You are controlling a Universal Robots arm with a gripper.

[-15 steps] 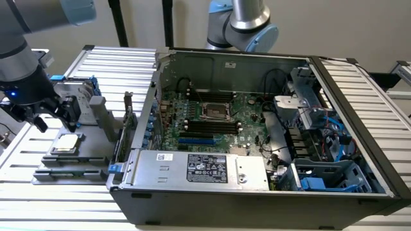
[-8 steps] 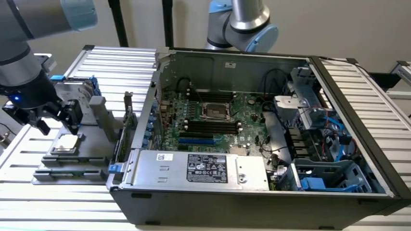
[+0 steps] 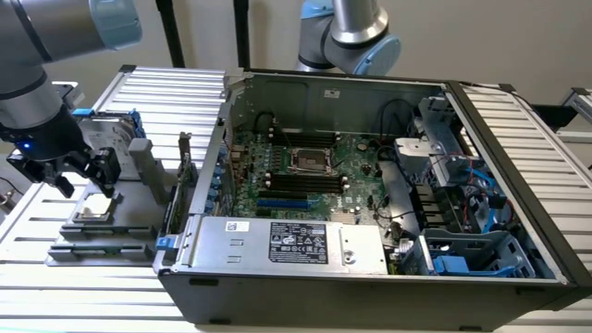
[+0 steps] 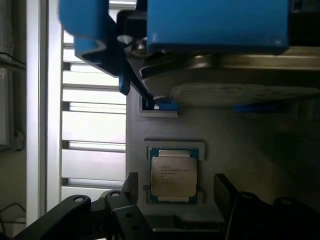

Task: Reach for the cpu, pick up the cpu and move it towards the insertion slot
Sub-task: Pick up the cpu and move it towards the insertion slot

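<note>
My gripper grabs the cpu by its open side edges next, since the holder's raised edges hug both ends of the cpu [image 3: 96, 207].
The cpu [image 3: 96, 207], a small silver square chip, lies flat in a recess of a grey holder [image 3: 102, 232] on the exterior view's left. My gripper [image 3: 85, 182] hangs just above it, open, with nothing in its grip. In the wrist view the cpu [image 4: 173, 175] lies between my two black fingers [image 4: 131, 186], one on each side, and my gripper [image 4: 175, 184] is clear of it. The insertion slot [image 3: 310, 161], a square socket with a silver frame and a dark centre, sits on the motherboard inside the open computer case, well towards the exterior view's right of my gripper.
A silver hard drive with blue rails [image 4: 225, 60] stands on the holder just beyond the cpu. The case wall [image 3: 208, 173] rises between the holder and the motherboard. A power supply [image 3: 287, 243] fills the case's near side. A second arm [image 3: 351, 35] stands behind the case.
</note>
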